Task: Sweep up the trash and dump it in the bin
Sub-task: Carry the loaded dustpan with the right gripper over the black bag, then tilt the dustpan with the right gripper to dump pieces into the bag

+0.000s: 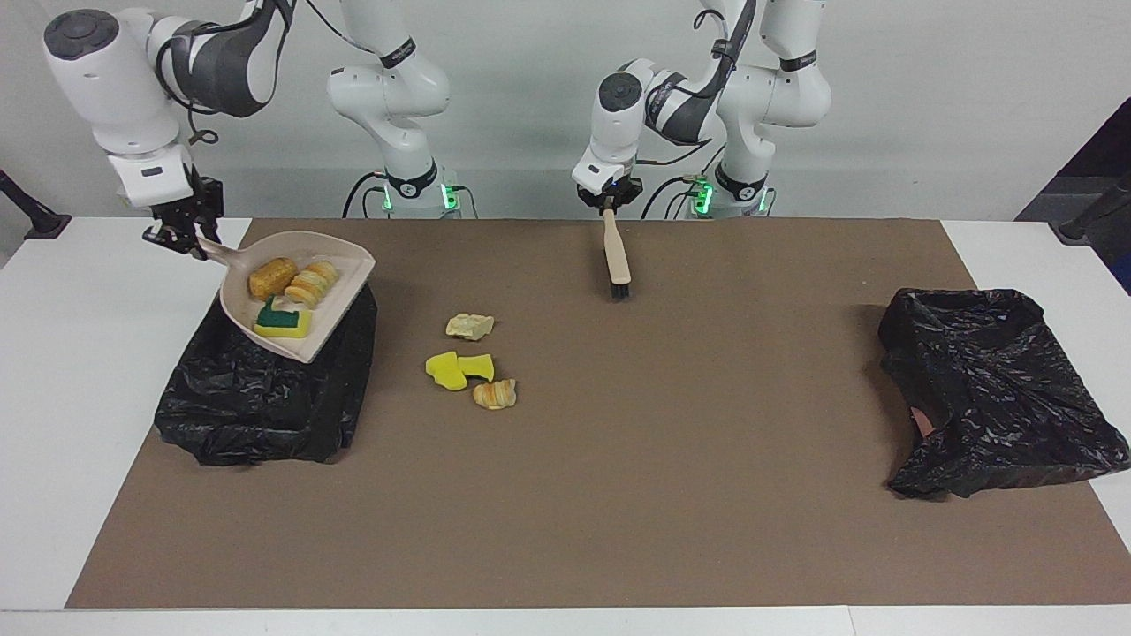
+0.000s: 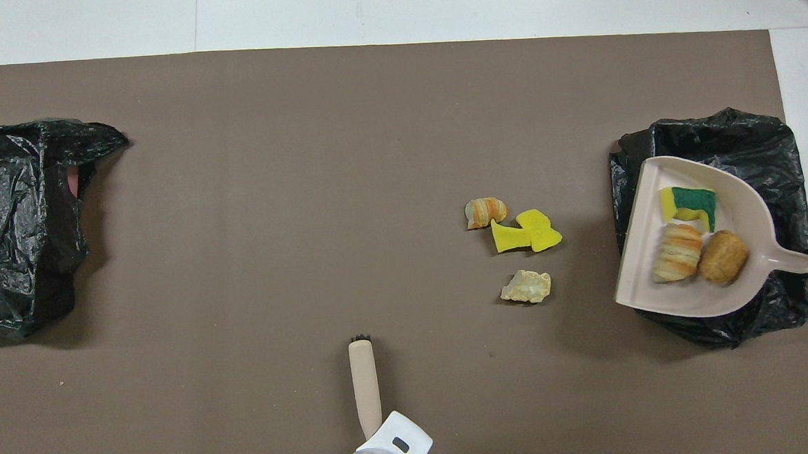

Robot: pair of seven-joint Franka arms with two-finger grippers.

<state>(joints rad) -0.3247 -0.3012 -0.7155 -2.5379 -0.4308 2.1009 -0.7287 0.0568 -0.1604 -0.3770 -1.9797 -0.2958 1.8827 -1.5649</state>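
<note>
My left gripper needs to release the brush: the brush head rests low on the brown mat, so the brush would lie there if I opened now.
My right gripper point(image 1: 181, 237) is shut on the handle of the beige dustpan point(image 1: 353, 272), held tilted over the black-bagged bin point(image 1: 265, 406) at the right arm's end. In the pan lie a brown lump point(image 1: 272, 276), a striped pastry point(image 1: 312, 283) and a yellow-green sponge point(image 1: 284, 322). On the mat beside the bin lie a pale lump point(image 1: 469, 326), two yellow sponge chunks point(image 1: 446, 369) and another striped pastry point(image 1: 495, 393). My left gripper point(image 1: 608, 205) is shut on the beige brush point(image 1: 617, 256), bristles down on the mat, nearer to the robots than the loose trash.
A second crumpled black bag point(image 1: 998, 389) lies at the left arm's end of the brown mat point(image 1: 671, 495). White table point(image 1: 79, 353) borders the mat at both ends.
</note>
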